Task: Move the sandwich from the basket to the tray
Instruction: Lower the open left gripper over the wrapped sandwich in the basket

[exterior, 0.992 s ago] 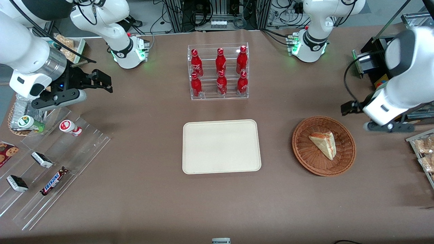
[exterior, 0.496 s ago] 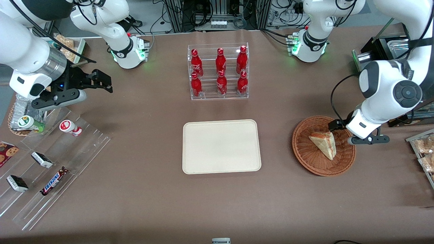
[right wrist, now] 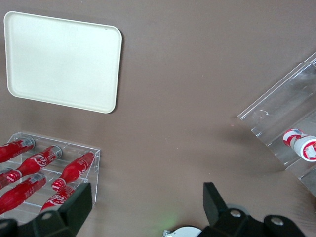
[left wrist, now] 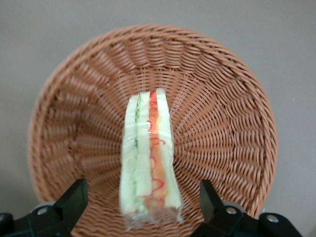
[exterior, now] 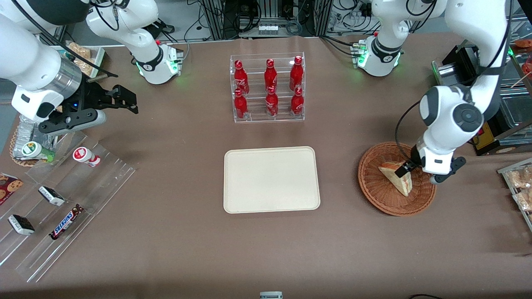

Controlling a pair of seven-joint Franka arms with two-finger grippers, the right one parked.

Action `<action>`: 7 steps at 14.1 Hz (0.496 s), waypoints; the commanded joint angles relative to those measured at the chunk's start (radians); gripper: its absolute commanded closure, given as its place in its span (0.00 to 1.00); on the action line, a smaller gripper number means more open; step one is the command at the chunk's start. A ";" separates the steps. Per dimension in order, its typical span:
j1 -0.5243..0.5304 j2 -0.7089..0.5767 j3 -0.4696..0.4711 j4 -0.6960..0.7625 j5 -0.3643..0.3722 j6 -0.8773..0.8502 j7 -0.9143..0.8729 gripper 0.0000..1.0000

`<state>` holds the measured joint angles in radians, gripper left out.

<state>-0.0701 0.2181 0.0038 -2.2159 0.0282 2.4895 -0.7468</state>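
Next, my gripper grabs the sandwich by its outer bread slices, since those two flat sides of the sandwich stand opposite each other across the thin filling (left wrist: 156, 158).
The sandwich (exterior: 395, 177), a wrapped wedge of pale bread with red and green layers, lies in the round wicker basket (exterior: 374, 187). In the left wrist view the sandwich (left wrist: 148, 158) rests on the basket's woven floor (left wrist: 217, 128). My gripper (exterior: 409, 168) hangs over the basket at the sandwich's wide end. It is open, and its black fingers (left wrist: 74, 200) stand on either side of that end without touching it. The gripper (left wrist: 143, 202) holds nothing. The cream tray (exterior: 272, 179) lies bare at the table's middle, beside the basket.
A clear rack of red bottles (exterior: 268, 89) stands farther from the front camera than the tray. Clear racks with snack bars (exterior: 65, 222) lie toward the parked arm's end. Packaged pastries (exterior: 521, 182) sit at the working arm's end, close to the basket.
My arm has swung in from the table's end and come down over the basket. The gripper now straddles the sandwich's wide end. The sandwich has not moved.
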 commanded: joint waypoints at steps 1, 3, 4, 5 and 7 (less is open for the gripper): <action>-0.007 0.044 0.001 0.005 0.013 0.034 -0.109 0.04; -0.008 0.063 0.001 0.015 0.013 0.035 -0.179 0.69; -0.008 0.067 0.001 0.018 0.015 0.034 -0.175 0.91; -0.008 0.066 0.001 0.028 0.015 0.028 -0.166 0.96; -0.010 0.058 -0.004 0.057 0.041 -0.007 -0.167 0.98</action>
<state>-0.0736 0.2809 0.0020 -2.1958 0.0321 2.5165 -0.8857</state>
